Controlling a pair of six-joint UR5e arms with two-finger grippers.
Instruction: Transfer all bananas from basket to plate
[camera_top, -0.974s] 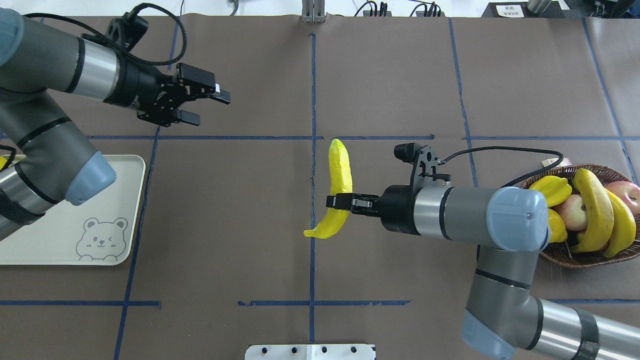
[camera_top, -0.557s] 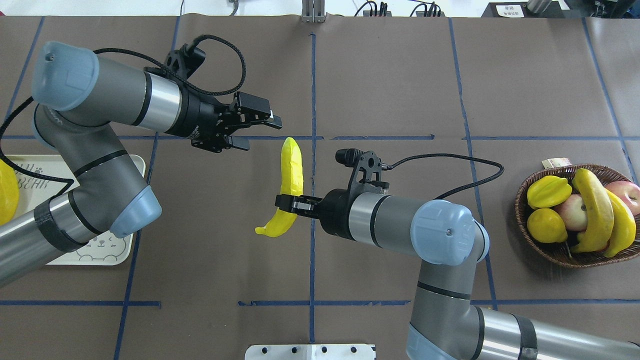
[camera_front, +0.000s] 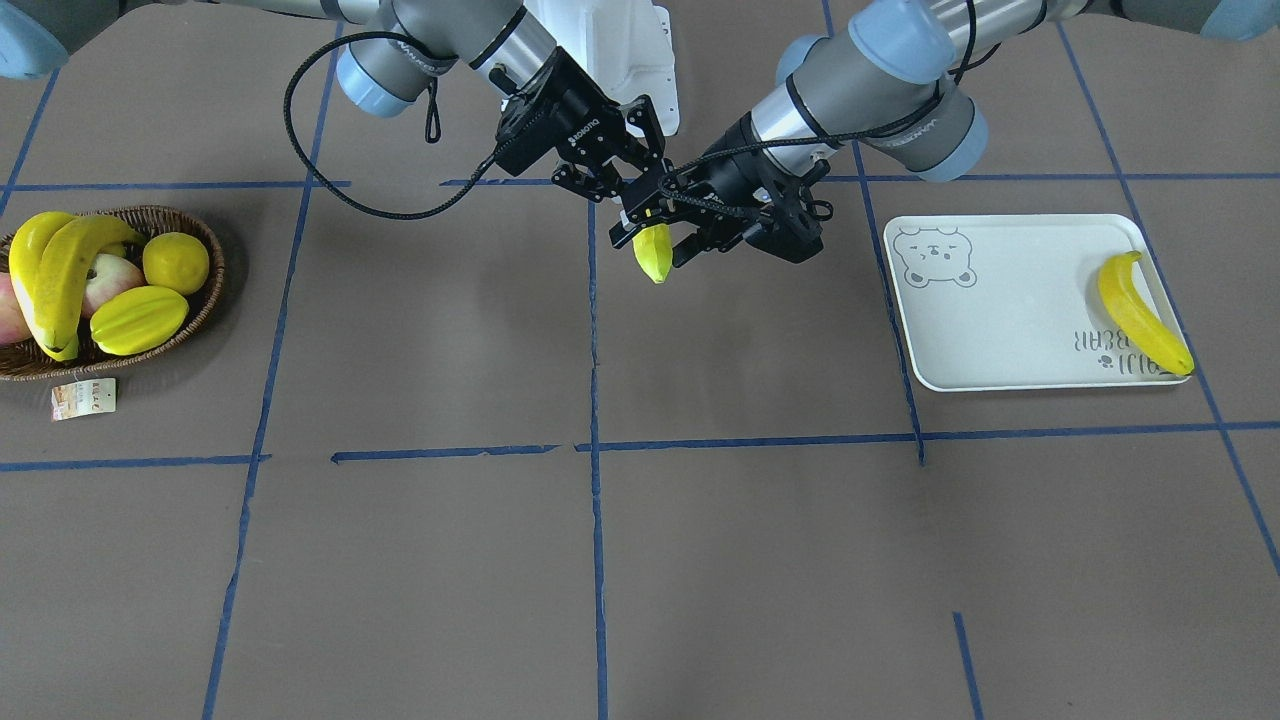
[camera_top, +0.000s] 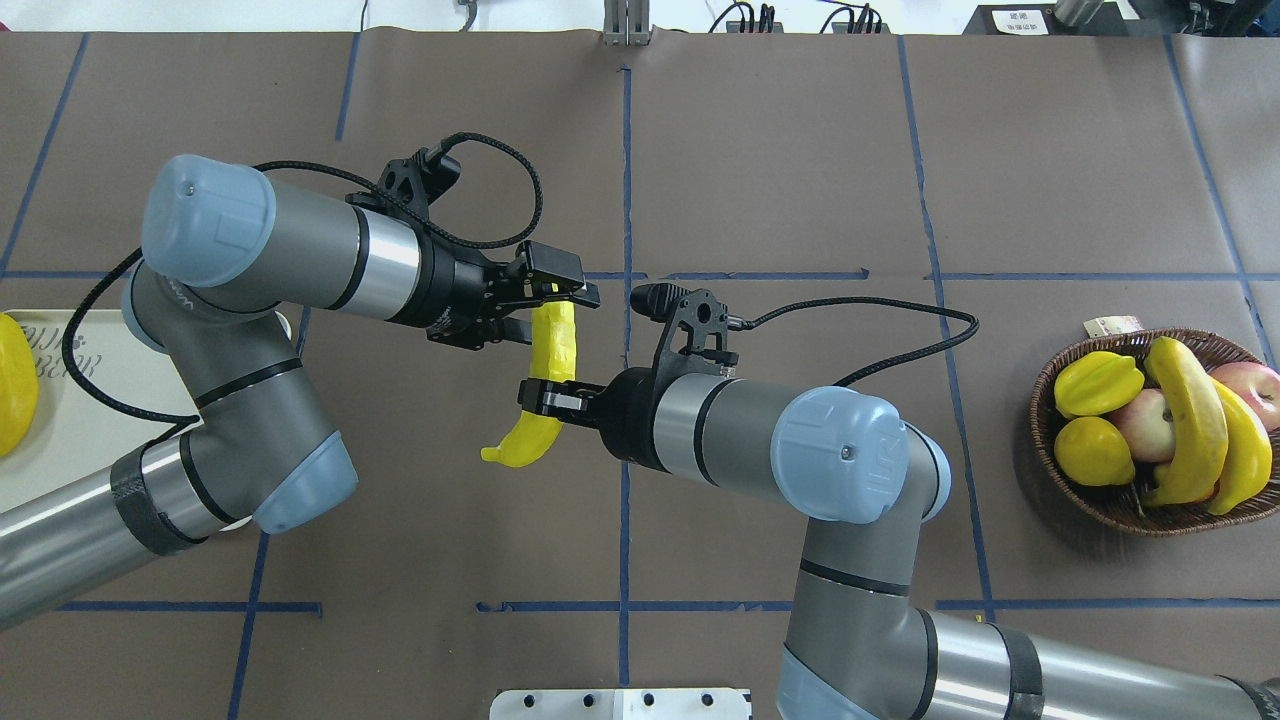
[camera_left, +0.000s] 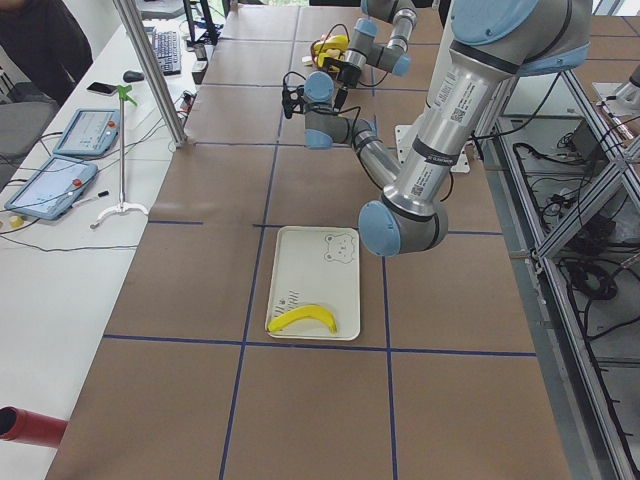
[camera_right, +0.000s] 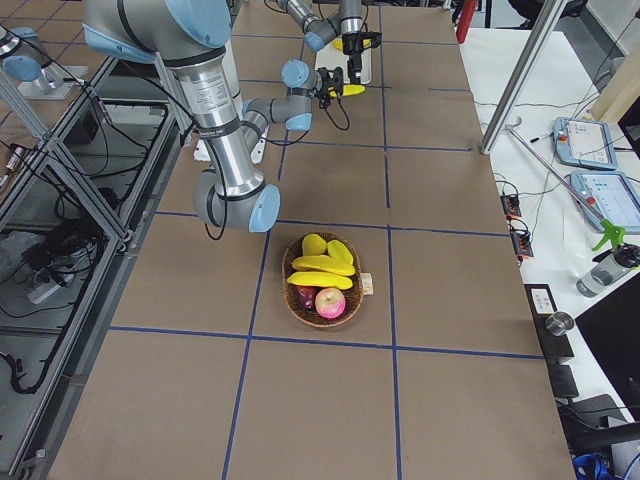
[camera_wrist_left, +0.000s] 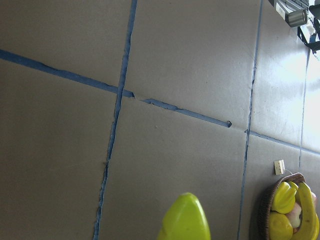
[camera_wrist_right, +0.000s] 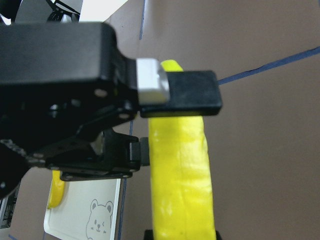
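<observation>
Next, the left gripper grabs the yellow banana by its tapered end to bring it over to the bear-face plate (camera_front: 1000, 300).
A yellow banana (camera_top: 556, 345) hangs above the table's middle, with my right gripper (camera_top: 545, 398) shut on its midsection. My left gripper (camera_top: 550, 312) is open, and its fingers (camera_wrist_right: 192, 97) straddle the banana's far end. The front view shows only the banana's tip (camera_front: 653, 250), below both grippers. Two more bananas (camera_top: 1190, 420) lie in the wicker basket (camera_top: 1120, 510) at the right. Another banana (camera_front: 1140, 315) rests on the bear-face plate (camera_front: 1000, 300) at the left, along its outer edge.
The basket also holds a starfruit (camera_top: 1098, 383), a lemon (camera_top: 1093, 450) and apples (camera_top: 1150, 420), with a paper tag (camera_top: 1112, 324) beside it. A white mounting plate (camera_top: 620, 703) sits at the near table edge. Blue tape lines cross the brown table cover.
My right arm has carried the banana leftward to the table's middle. My left arm has swung right from near the plate, and its open fingers now bracket the banana's far end.
</observation>
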